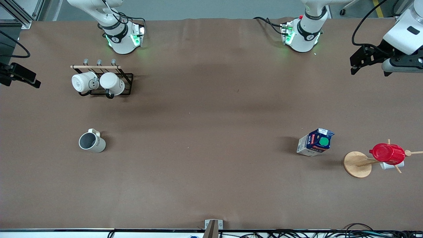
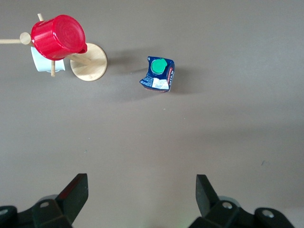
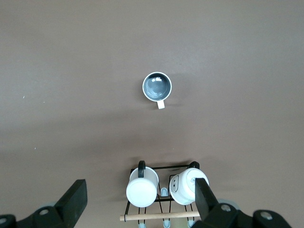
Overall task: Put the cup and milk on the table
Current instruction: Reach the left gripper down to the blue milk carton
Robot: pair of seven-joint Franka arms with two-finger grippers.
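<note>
The left gripper grabs the milk carton by its upper body under the green cap [image 1: 317, 143] next, to place it on the tabletop beside the cup [image 1: 92, 141].
The cup [image 1: 92, 141], off-white with a dark grey inside, stands upright on the brown table [image 1: 211, 115] toward the right arm's end; it also shows in the right wrist view [image 3: 157, 87]. The milk [image 1: 315, 142], a blue and white carton with a green cap, stands on the table toward the left arm's end, also in the left wrist view [image 2: 158, 74]. My left gripper [image 1: 354, 66] is open and empty, high over the table's edge at its own end [image 2: 141, 190]. My right gripper [image 1: 33, 81] is open and empty, high over its own end [image 3: 141, 190].
A black wire rack [image 1: 127, 76] with two white mugs [image 1: 99, 83], one with a printed design, stands farther from the camera than the cup. A wooden mug tree [image 1: 357, 164] with a red plastic cup [image 1: 387, 153] and a small white cup stands beside the milk. A metal bracket [image 1: 213, 227] sits at the nearest edge.
</note>
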